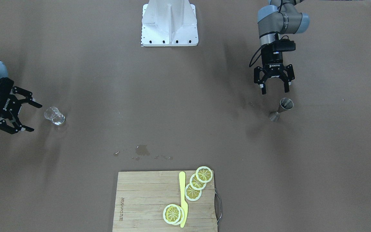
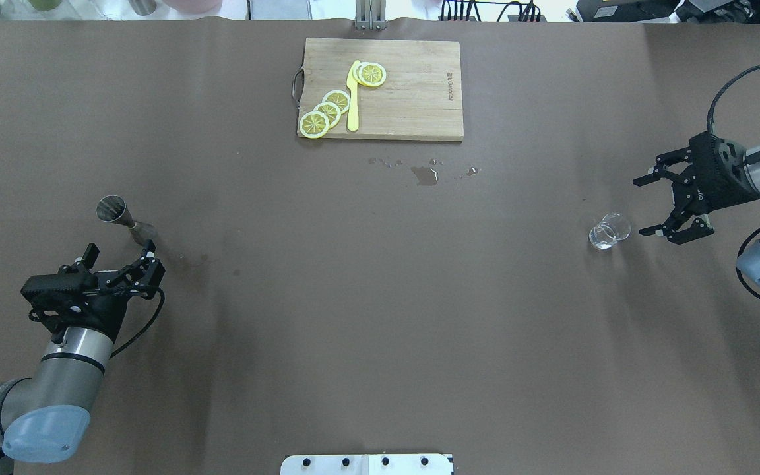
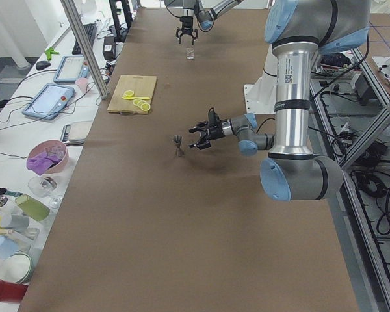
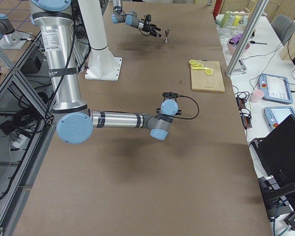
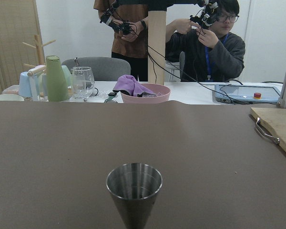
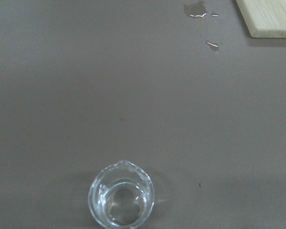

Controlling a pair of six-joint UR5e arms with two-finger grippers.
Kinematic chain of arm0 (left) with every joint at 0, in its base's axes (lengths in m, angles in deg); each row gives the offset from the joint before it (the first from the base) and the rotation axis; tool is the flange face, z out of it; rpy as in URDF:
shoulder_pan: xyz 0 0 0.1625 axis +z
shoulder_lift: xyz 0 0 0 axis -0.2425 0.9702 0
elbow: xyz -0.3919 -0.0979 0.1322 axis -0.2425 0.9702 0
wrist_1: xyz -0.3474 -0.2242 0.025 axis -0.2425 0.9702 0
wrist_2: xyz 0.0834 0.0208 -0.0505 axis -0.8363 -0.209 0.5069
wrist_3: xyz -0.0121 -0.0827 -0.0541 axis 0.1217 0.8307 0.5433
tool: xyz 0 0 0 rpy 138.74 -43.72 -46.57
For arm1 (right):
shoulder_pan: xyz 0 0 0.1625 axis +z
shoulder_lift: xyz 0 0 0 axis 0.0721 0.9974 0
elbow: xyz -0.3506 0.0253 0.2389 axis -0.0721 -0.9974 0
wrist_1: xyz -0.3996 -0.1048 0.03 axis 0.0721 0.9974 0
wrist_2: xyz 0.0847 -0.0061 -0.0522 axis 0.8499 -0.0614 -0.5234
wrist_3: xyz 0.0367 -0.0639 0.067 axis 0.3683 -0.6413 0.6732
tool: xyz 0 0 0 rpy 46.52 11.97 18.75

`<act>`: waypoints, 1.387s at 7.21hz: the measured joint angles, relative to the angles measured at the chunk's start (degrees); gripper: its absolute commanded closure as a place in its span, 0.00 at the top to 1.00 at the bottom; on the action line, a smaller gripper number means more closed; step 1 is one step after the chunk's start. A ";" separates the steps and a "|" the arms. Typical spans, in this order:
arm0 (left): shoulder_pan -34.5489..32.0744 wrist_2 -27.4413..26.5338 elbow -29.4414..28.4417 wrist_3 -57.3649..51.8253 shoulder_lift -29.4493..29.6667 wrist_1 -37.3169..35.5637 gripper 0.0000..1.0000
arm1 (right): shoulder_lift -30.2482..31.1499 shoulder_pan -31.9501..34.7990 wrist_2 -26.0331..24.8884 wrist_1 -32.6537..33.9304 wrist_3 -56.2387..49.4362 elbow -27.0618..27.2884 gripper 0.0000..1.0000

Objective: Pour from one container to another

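Observation:
My left gripper is to grab the jigger by its narrow middle (image 1: 279, 111) next, where the two cups meet, because the jigger's cups get wider with sloping sides.
A steel jigger (image 1: 280, 109) stands upright on the brown table, and the left wrist view shows its empty cup (image 5: 133, 190) straight ahead. My left gripper (image 1: 275, 92) hangs open just behind it, apart from it, with nothing between the fingers; overhead the jigger (image 2: 119, 214) sits just beyond the left gripper (image 2: 121, 254). A small clear glass beaker (image 1: 54, 116) with a spout stands at the other end. My right gripper (image 1: 36, 117) is open beside it, not touching. From above, the beaker (image 2: 609, 231) lies just off the lower finger of the right gripper (image 2: 640, 206). The right wrist view looks down into the beaker (image 6: 121, 198).
A wooden cutting board (image 2: 419, 92) at the table's far edge carries lemon slices (image 2: 327, 112) and a yellow knife (image 2: 353, 95). A small wet spill (image 2: 425, 174) lies in front of it. The white robot base (image 1: 170, 22) stands at the robot's edge of the table.

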 measured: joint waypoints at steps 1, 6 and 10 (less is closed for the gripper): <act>0.00 0.03 -1.49 -0.15 -0.03 1.73 0.97 | 0.00 -0.08 1.34 -1.08 0.21 -0.82 1.00; 0.00 0.63 -4.87 -1.93 0.44 5.59 0.97 | -0.85 -0.58 4.12 -1.89 0.53 -4.30 1.00; -0.69 1.25 -6.06 -3.13 1.64 5.77 0.97 | -3.45 -1.99 1.99 -1.98 2.05 -6.23 1.00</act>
